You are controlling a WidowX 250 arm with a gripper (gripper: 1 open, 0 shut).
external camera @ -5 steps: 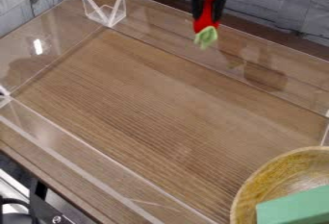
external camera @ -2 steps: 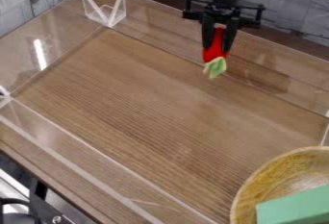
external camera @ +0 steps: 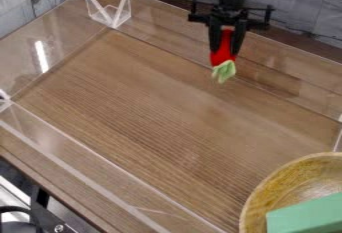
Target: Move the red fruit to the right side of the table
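Observation:
My gripper should stay closed on the fruit until it has moved about 12 cm across, toward the yellow bowl, and about 5 cm down. The red fruit's leafy cap is still above the wooden tabletop, so it's too early to let go.
The red fruit hangs between my gripper's fingers, its pale green leafy cap pointing down at about the height of the far acrylic wall. My gripper points straight down at the far side of the table, right of centre, and is shut on the fruit. The fruit is above the wood-grain surface, and its shadow falls on the wood just to its right.
A round yellowish wooden bowl sits at the front right corner with a green block in it. Low clear acrylic walls edge the tabletop. A clear bracket stands at the far left corner.
The gripper has come down with the red fruit held in it and shifted slightly right; between the last two frames it hardly moves.

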